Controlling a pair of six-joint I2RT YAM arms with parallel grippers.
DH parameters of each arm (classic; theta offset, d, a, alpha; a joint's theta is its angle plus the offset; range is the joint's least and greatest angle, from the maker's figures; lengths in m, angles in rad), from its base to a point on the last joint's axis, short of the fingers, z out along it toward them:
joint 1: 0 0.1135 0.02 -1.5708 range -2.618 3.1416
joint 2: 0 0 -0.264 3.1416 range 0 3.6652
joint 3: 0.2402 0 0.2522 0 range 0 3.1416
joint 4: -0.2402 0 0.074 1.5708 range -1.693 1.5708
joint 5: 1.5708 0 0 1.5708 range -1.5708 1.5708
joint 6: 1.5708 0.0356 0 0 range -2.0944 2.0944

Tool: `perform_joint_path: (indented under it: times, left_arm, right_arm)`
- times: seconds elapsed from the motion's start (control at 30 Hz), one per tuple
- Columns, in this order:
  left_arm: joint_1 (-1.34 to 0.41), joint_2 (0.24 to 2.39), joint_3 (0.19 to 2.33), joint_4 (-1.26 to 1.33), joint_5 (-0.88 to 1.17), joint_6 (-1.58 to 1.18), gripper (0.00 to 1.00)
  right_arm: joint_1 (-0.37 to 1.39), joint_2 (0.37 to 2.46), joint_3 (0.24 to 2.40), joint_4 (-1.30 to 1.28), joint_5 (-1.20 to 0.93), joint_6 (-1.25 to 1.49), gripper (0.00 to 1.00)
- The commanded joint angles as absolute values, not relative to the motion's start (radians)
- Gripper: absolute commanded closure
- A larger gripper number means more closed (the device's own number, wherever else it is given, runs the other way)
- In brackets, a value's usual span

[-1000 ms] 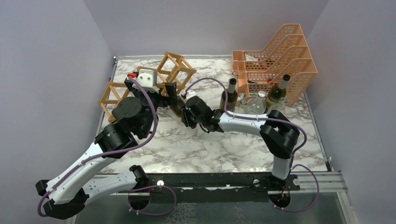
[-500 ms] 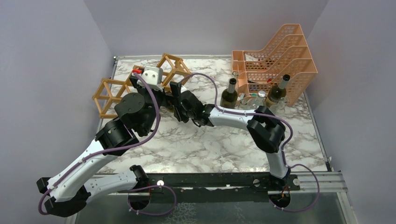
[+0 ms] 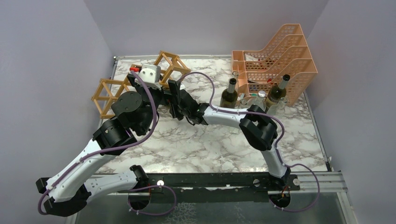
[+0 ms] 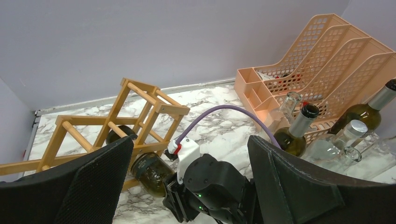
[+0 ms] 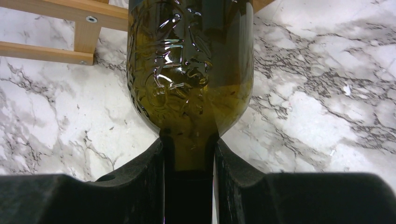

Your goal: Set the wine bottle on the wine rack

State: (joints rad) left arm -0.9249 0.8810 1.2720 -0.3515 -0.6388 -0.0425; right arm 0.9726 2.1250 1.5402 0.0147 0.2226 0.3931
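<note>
My right gripper needs to move the bottle farther in before it lets go of the bottle, because much of the bottle's body sticks out of the rack's cell.
The wine rack (image 3: 108, 91), a light wooden lattice, lies at the back left; it also shows in the left wrist view (image 4: 140, 116) and the right wrist view (image 5: 65, 14). My right gripper (image 5: 189, 149) is shut on the neck of a dark green wine bottle (image 5: 191, 70). The bottle (image 4: 149, 170) lies tilted with its body pushed into a lower cell of the rack. In the top view the right gripper (image 3: 176, 100) is against the rack and the bottle is mostly hidden. My left gripper (image 4: 190, 140) is wide open and empty, right behind the right wrist, beside the rack (image 3: 163, 93).
A peach-orange mesh organiser (image 3: 275, 60) stands at the back right. Two green bottles (image 3: 229, 95) (image 3: 278, 91) and a clear bottle (image 3: 257, 100) stand in front of it. Grey walls close the back and sides.
My right gripper has carried the bottle left and back, up to the rack. My left arm has hardly moved, and the rack has shifted slightly left.
</note>
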Motion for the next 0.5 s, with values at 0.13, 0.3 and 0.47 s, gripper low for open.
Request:
perform_joint_path:
  times: [0.13,0.3,0.47]
  left_arm:
    - [-0.928,0.884,1.308,-0.371,-0.631,-0.042,0.01]
    - [-0.928,0.889,1.313,-0.376,-0.631,-0.04,0.01]
    - [-0.928,0.884,1.313,-0.38,-0.632,-0.043,0.01]
  right_arm:
    - [0.951,2.195,1.687,0.216,0.149,0.366,0.87]
    - [0.944,2.247,1.755,0.178,0.196,0.412,0.85]
    - [0.921,2.259,1.772,0.108,0.273,0.483,0.85]
